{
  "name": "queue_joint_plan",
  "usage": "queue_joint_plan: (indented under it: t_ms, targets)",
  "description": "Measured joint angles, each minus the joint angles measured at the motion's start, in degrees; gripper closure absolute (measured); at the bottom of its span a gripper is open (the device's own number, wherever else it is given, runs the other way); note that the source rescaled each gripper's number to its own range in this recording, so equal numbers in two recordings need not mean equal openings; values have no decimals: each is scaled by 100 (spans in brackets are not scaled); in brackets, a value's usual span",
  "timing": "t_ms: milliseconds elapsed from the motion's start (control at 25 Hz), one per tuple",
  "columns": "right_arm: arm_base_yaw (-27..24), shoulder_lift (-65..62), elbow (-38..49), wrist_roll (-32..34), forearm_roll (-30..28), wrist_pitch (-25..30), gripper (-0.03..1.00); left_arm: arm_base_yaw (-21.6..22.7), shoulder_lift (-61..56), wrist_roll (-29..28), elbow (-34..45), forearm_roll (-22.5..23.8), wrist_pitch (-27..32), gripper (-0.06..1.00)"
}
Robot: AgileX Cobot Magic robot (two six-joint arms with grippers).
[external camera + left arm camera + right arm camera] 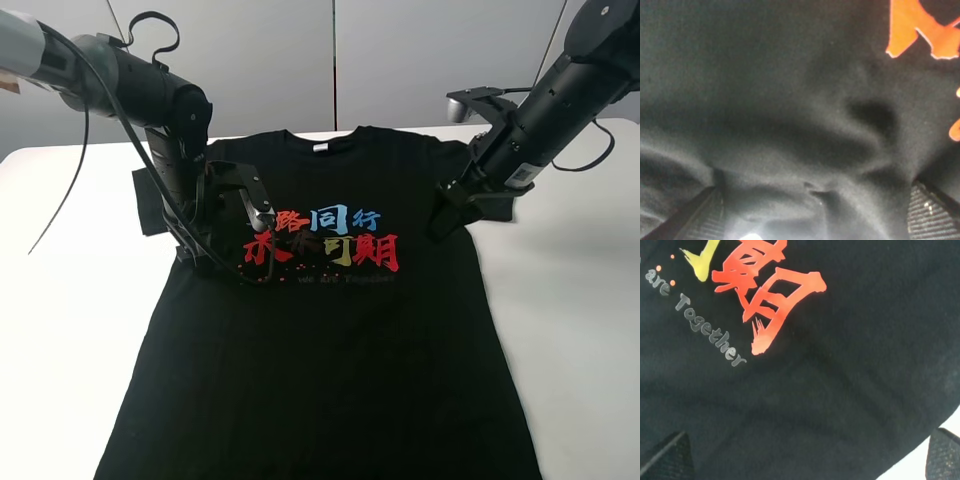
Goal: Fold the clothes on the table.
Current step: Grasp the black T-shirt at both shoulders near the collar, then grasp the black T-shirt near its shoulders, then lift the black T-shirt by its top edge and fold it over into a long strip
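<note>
I should grab the black T-shirt next with my left gripper by its chest cloth point(228, 254), beside the red character point(262, 247). My left gripper can then fold the shirt.
The clothes are one black T-shirt point(330, 350), lying flat and face up on the white table point(580, 330), with the neck tag point(320, 148) at the far side. Red, blue and yellow characters point(335, 238) cross the chest. My left gripper point(230, 240) is down on the shirt's left chest beside the print. Its fingers point(700, 215) stand wide open, with rumpled black cloth point(805, 150) between them. My right gripper point(445, 215) hovers open at the shirt's right side below the sleeve. Its fingertips point(667, 457) are spread above smooth cloth near the red character point(770, 300).
The left arm's black cable point(60, 190) loops over the table's far left. Grey wall panels point(400, 50) stand behind the table's back edge. Bare white tabletop point(920, 465) shows just past the shirt's side seam under the right gripper.
</note>
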Motion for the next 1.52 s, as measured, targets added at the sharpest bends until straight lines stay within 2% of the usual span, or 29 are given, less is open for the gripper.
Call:
queue_joint_plan:
  t_ms: [80, 120, 280, 360, 480, 720, 800, 880, 1200, 1360, 1520]
  targets:
    - [0, 0, 0, 0, 0, 0, -3, 0, 24, 0, -8, -22, 35, 2]
    - [0, 0, 0, 0, 12, 0, -3, 0, 24, 0, -8, -47, 78, 8]
    - [0, 0, 0, 0, 24, 0, -3, -50, 66, 12, -13, -142, 221, 46]
    - [0, 0, 0, 0, 24, 0, -3, -62, 91, -59, -13, -132, 237, 62]
    - [0, 9, 0, 0, 24, 0, -3, -62, 126, -523, -23, 98, 180, 76]
    - [0, 9, 0, 0, 24, 0, -3, -75, 154, -1400, -36, 888, -194, 82]
    - [0, 9, 0, 0, 24, 0, -3, -75, 176, -1465, -40, 986, -258, 90]
    - [0, 9, 0, 0, 24, 0, -3, -75, 187, -1501, -40, 1001, -295, 94]
    - [52, 9, 0, -254, -162, 0, -3, -57, 187, -1373, -40, 890, -293, 94]
    - [484, 9, 0, -307, -577, -180, -3, -26, 187, -1047, -71, 698, -297, 94]
    - [848, 29, 0, -293, -1027, -518, -3, -12, 187, -959, -71, 664, -307, 94]
